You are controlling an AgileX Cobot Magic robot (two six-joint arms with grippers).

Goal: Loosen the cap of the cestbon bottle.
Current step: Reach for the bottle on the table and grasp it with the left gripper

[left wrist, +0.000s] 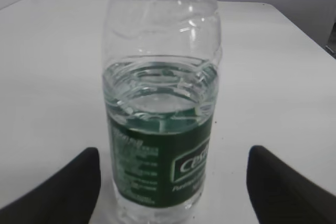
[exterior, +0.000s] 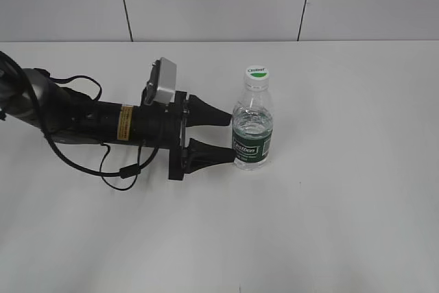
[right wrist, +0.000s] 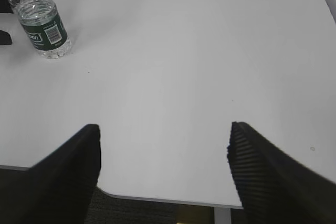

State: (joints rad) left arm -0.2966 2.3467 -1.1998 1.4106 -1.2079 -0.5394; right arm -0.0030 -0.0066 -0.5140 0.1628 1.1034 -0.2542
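Note:
My left gripper grabs the cestbon bottle by its lower body [exterior: 252,143] [left wrist: 159,156] next, to hold it steady while the cap is loosened.
The cestbon bottle [exterior: 252,132] stands upright on the white table, partly filled with water, with a dark green label band. Its white cap [exterior: 256,73] with a green half-circle sits on top. My left gripper [exterior: 230,136] is open, its two black fingers just left of the bottle's lower body, reaching either side of it without touching. In the left wrist view the bottle [left wrist: 160,129] fills the middle between the open fingers [left wrist: 173,182]; the cap is out of view there. My right gripper [right wrist: 164,153] is open and empty near the table's edge, far from the bottle [right wrist: 41,22].
The white table [exterior: 329,204] has a grey wall behind it. The left arm with its cables [exterior: 89,125] lies across the table's left side. The table's near edge [right wrist: 157,199] shows in the right wrist view.

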